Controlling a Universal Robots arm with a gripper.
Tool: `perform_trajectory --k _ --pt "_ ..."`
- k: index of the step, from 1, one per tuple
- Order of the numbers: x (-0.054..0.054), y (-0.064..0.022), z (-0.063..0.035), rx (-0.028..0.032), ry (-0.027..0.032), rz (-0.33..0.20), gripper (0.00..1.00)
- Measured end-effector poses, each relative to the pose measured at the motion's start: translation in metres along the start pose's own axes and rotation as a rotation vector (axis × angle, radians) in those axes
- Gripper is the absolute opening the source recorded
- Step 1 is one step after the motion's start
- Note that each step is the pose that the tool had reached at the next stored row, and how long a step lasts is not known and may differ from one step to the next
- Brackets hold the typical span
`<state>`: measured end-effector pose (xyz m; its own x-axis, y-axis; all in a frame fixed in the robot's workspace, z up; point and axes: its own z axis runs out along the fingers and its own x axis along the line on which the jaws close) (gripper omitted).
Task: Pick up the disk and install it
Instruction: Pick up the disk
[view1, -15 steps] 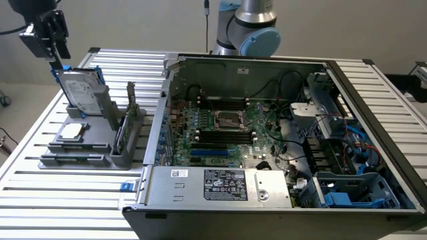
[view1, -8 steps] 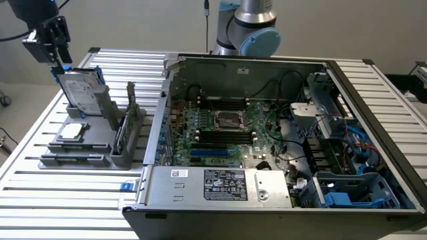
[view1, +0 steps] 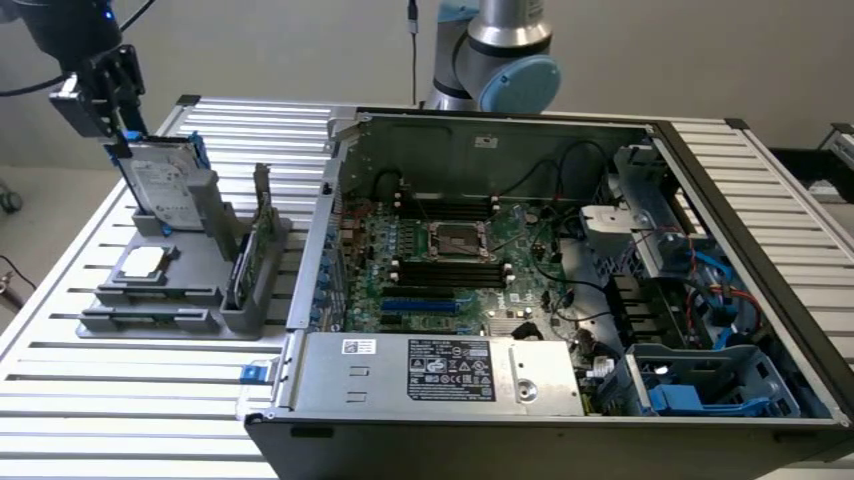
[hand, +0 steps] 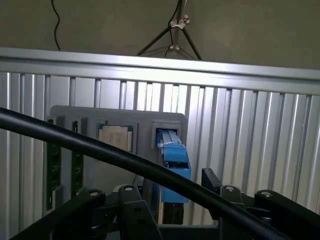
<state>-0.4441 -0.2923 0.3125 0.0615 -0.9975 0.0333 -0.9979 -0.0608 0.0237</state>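
The sides of the grey holder's slot close around the lower end of the disk, so my gripper will next grab the disk by the exposed top of its blue carrier (view1: 135, 138).
The disk (view1: 167, 185), a silver-grey drive with a white label in a blue carrier, stands upright in a slot of the grey holder (view1: 187, 290) at the exterior view's left. My gripper (view1: 120, 128) hangs just above its top edge, at the upper left corner. In the wrist view the disk (hand: 174, 160) is seen edge-on, its blue carrier rising between my black fingers (hand: 131, 205). My gripper (hand: 172, 200) is open, with a gap on each side of the carrier, not touching it.
The holder also carries a small square silver chip (view1: 143, 262) and thin green cards (view1: 247, 260). The open computer case (view1: 534, 250) lies at the exterior view's right, with a blue-edged bay (view1: 694, 385) at its near corner. A black cable (hand: 125, 157) crosses the wrist view.
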Motion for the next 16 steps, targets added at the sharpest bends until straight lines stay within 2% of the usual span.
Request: perform_trajectory --k 8,16 --pt "-0.001 0.0015 0.0133 -0.0009 -0.0013 0.029 0.56" --pt "0.001 0.0015 0.0189 -0.0019 -0.0055 0.047 0.56"
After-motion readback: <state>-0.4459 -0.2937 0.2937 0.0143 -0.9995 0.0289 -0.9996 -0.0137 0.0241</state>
